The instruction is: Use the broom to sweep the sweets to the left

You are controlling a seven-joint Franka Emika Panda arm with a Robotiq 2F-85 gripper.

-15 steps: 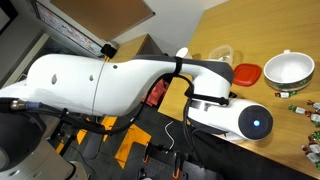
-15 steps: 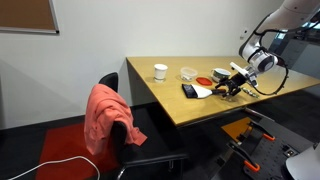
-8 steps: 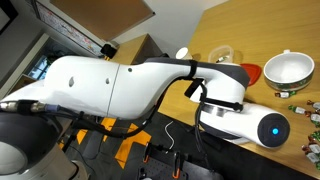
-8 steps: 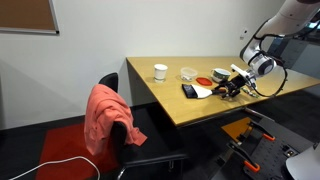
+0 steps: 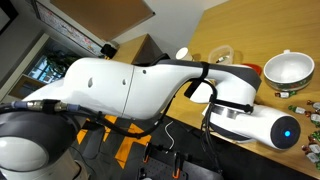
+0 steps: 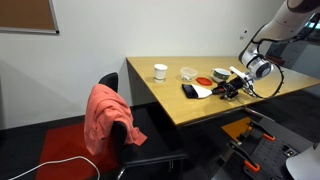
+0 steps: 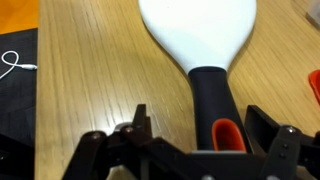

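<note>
My fingers reach past the orange-red tip on either side of the black handle and would catch the handle, so my gripper closes on it next.
The broom lies flat on the wooden table; its white body with black bristles (image 7: 198,32) points away from me and its black handle (image 7: 208,95) runs back to an orange-red tip. My gripper (image 7: 202,125) is open and low over the handle end, with one finger on each side and not touching it. In an exterior view the broom (image 6: 201,92) lies near the table's front edge with the gripper (image 6: 229,88) at its handle. A few tiny sweets (image 5: 299,107) lie near the white bowl; the arm hides the broom there.
A round white bowl (image 5: 288,68), a red lid (image 5: 246,73) and a clear container (image 5: 222,54) stand on the table. A white cup (image 6: 160,71) stands by the broom. A chair with a red cloth (image 6: 106,116) stands at the table's end.
The arm has swung over toward the white bowl's side and the gripper has settled a little lower over the broom's handle. The broom has not moved.
</note>
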